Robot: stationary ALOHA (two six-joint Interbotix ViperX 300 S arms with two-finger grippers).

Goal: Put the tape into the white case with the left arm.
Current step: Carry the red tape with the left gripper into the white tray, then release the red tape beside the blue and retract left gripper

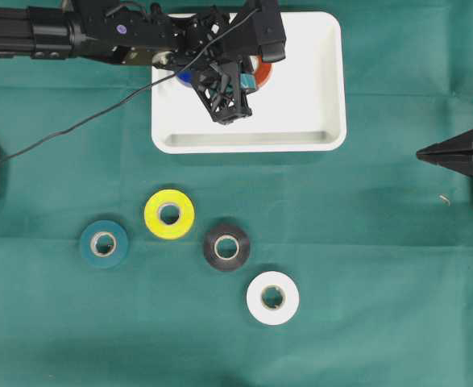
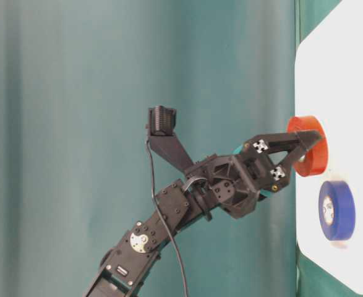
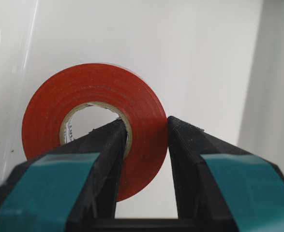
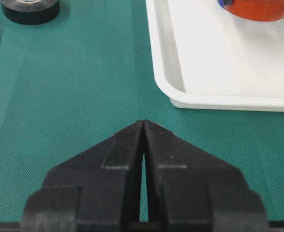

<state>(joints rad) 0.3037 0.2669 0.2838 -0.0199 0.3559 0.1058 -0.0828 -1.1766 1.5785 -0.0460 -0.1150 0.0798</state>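
Observation:
The tape is low over the case's white bottom, so it is time to open my left gripper now, and it would lie in the case [image 1: 300,121].
My left gripper [image 3: 146,128] is shut on a red tape [image 3: 83,92]: one finger [image 3: 103,145] passes through the roll's core and the other presses its outer face. The roll hangs inside the white case [image 1: 300,121], near its middle. I cannot tell whether it touches the floor. From overhead, the left gripper [image 1: 251,79] covers most of the red tape [image 1: 263,76]. The table-level view shows the left gripper [image 2: 305,151] pinching the red tape [image 2: 314,133] against the white case [image 2: 336,74]. A blue tape [image 2: 342,210] lies flat in the case beside it.
On the green cloth in front of the case lie a yellow tape [image 1: 169,214], a teal tape [image 1: 105,243], a black tape [image 1: 226,247] and a white tape [image 1: 272,297]. My right gripper [image 1: 421,153] is parked shut at the right edge, over bare cloth.

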